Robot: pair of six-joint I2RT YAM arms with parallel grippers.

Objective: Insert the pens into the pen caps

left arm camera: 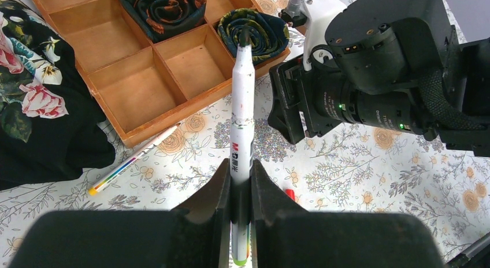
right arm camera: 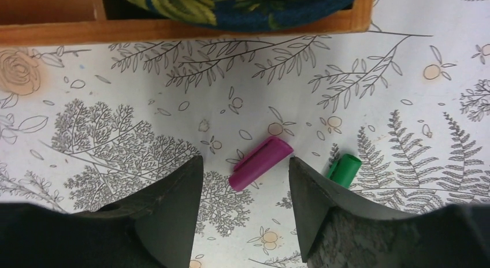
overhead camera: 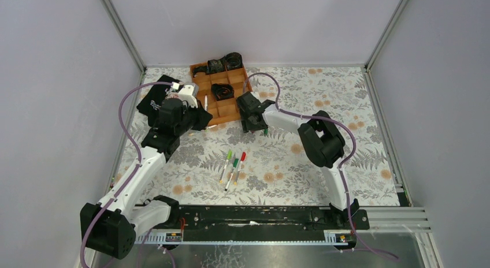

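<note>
My right gripper's fingers are level with the magenta cap's middle in the right wrist view, so it is now time to close on the cap.
My left gripper (left arm camera: 241,171) is shut on a white pen (left arm camera: 241,106) with a lime green rear end. It holds the pen off the table, dark tip pointing toward the tray; in the top view this gripper (overhead camera: 203,114) is at the tray's front left. My right gripper (right arm camera: 245,162) is open and low over the table, with a magenta cap (right arm camera: 260,162) lying between its jaws, close to the right finger. A dark green cap (right arm camera: 343,168) lies just outside that finger. Three pens (overhead camera: 232,168) with lime, green and red ends lie mid-table. Another pen (left arm camera: 133,159) lies by the tray.
A wooden compartment tray (left arm camera: 136,92) holds rolled dark ties (left arm camera: 164,11) at the back. A black floral cloth (left arm camera: 34,95) lies left of it. The red end of a pen on the table shows by my left gripper in its wrist view. The right arm's wrist (left arm camera: 370,77) is close by.
</note>
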